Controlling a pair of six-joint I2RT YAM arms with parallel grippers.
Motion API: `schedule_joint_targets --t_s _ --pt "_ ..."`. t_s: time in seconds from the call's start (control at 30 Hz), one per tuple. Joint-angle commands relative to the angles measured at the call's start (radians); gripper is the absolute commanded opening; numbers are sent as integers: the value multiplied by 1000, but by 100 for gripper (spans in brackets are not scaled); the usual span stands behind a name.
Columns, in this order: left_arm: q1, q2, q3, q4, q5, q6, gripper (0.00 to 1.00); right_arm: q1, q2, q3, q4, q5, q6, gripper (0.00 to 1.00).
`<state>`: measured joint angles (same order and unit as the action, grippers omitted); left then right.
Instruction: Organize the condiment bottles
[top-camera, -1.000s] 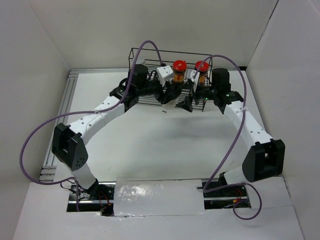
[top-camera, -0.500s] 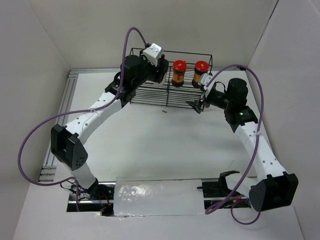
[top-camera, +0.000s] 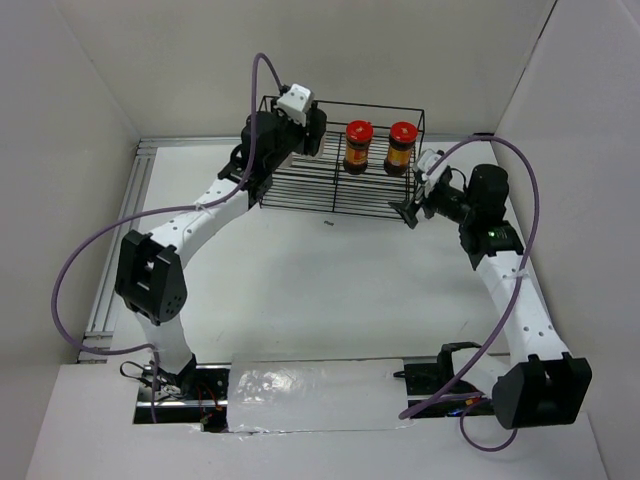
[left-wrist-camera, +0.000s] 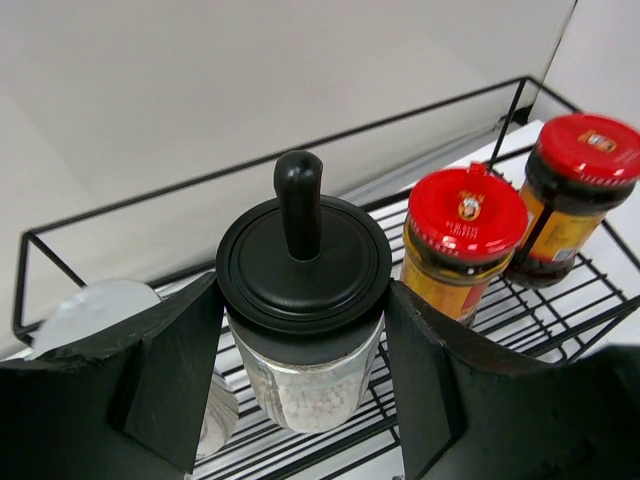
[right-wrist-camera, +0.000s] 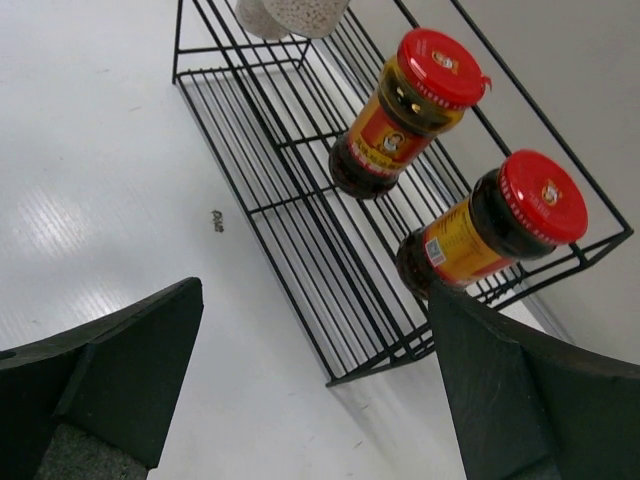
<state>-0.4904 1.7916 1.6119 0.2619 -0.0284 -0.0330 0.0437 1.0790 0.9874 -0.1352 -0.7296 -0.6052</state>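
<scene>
The bottle above the rack's wires would fall if my left gripper opened now. I should lower the bottle about 8 cm and move it about 2 cm outward first, then let go.
My left gripper (left-wrist-camera: 300, 290) is shut on the black cap of a whitish bottle of white beads (left-wrist-camera: 310, 385), over the left end of the black wire rack (left-wrist-camera: 560, 320). Whether the bottle rests on the wires I cannot tell. Left of it a white-capped bottle (left-wrist-camera: 90, 310) shows partly behind my finger. Two amber bottles with red caps (top-camera: 358, 147) (top-camera: 401, 147) stand upright on the rack's right half. My right gripper (right-wrist-camera: 315, 295) is open and empty above the table, just off the rack's right front corner (right-wrist-camera: 345, 375). From above, the left gripper (top-camera: 300, 125) hides both whitish bottles.
The rack (top-camera: 340, 195) stands at the back of the white table, close to the rear wall. A small dark speck (top-camera: 328, 222) lies on the table in front of it. White side walls close in left and right. Purple cables loop above both arms.
The left arm has swung from the rack's front middle up to its left rear end, carrying the black-capped bottle. The right arm has pulled back to the right, away from the rack.
</scene>
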Motion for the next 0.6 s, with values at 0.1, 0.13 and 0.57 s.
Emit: schedule_joint_targets --t_s 0.1,0.13,0.57 --pt "9 17 -39 256 54 -2 0 -36 -44 -53 14 -40 -8 100" --pt "10 26 -46 267 64 -1 0 -36 -44 -55 6 -45 -8 100" --pt "9 68 -150 422 73 68 0 -123 -7 -27 -41 -108 -41 100"
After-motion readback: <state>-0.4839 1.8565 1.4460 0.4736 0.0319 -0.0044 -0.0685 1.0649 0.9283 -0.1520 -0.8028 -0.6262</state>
